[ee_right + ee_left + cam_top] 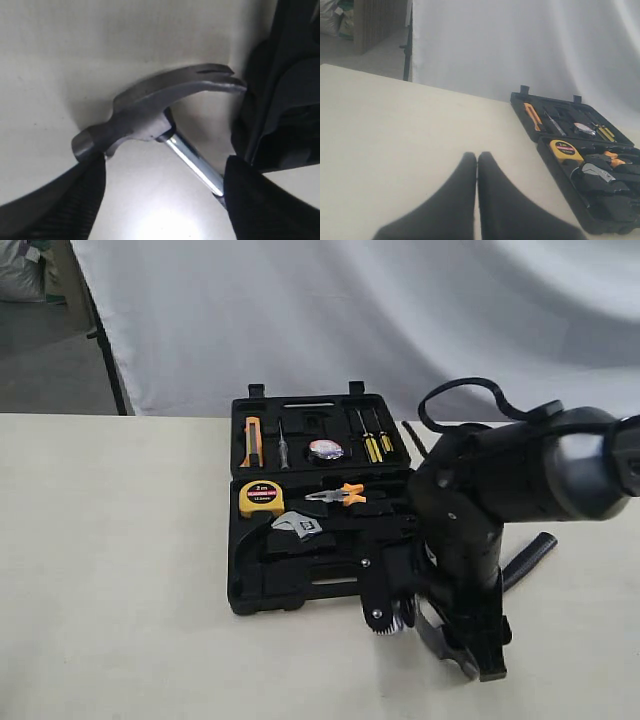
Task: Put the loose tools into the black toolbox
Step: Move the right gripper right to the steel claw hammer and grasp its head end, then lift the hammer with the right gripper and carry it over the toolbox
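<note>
The claw hammer needs to be put away in the black toolbox, so the right gripper should next grab it by its steel shaft.
The black toolbox lies open at mid-table. The silver-headed wrench rests in its near half and the small tape roll in its far half. To the right of the case lies the claw hammer, its steel shaft running back between my fingers and its black handle sticking out behind the arm. My right gripper points down over the hammer's neck, open, one fingertip by the striking face. My left gripper is shut and empty above bare table, left of the toolbox.
A yellow tape measure and orange-handled pliers sit in the case, with an orange knife and screwdrivers in the far half. A white backdrop hangs behind the table. The right arm hides the case's right edge.
</note>
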Motion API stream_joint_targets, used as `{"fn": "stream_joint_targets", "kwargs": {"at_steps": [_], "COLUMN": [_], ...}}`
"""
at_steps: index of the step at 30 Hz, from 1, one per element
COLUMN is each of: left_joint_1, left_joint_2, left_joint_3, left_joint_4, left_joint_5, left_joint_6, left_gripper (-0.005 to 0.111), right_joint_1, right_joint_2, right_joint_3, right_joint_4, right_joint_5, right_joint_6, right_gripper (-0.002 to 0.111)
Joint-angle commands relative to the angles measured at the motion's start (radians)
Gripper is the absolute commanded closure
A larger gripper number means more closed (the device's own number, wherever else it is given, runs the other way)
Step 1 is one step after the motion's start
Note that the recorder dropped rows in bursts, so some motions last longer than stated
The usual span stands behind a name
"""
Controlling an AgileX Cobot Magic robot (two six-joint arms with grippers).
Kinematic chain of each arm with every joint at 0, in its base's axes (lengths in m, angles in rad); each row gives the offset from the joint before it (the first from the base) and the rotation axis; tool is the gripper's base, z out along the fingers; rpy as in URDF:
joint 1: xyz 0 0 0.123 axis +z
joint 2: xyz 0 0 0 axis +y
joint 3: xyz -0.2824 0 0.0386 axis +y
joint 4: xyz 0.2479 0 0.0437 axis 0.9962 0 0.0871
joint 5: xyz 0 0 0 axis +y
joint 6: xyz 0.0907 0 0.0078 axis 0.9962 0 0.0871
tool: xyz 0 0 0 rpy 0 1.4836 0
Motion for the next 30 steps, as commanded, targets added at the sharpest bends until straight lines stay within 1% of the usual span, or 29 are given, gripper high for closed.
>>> {"fn": "stream_joint_targets", "kwargs": {"at_steps": [1,13,15,18,24,30], "left_joint_1": [0.025,0.025,0.025,0.025,0.025,0.025], "left_joint_2": [-0.003,-0.003,-0.003,-0.003,-0.003,-0.003], "left_joint_3": [-0.003,-0.003,-0.003,-0.003,-0.003,-0.003], "left_joint_4": [0.004,0.004,0.004,0.004,0.004,0.004], "left_joint_5": [-0.007,-0.007,-0.007,-0.007,-0.007,-0.007], "left_joint_6": [-0.005,-0.005,-0.005,-0.005,-0.005,-0.005], "left_gripper": [0.106,0.106,0.106,0.106,0.106,0.106], "right_joint_1": [-0.005,0.004,0.009,0.027,0.080,0.112], "right_joint_2": [0.037,0.149,0.151,0.151,0.151,0.149], "right_joint_3": [0.005,0.005,0.005,0.005,0.005,0.003], "right_joint_4": [-0.077,-0.086,-0.084,-0.080,-0.026,0.001], "right_joint_5": [0.001,-0.045,-0.045,-0.042,-0.042,-0.034], "right_joint_6": [-0.019,-0.019,-0.019,-0.017,-0.017,-0.013], "right_gripper": [0.044,0.044,0.047,0.062,0.109,0.109]}}
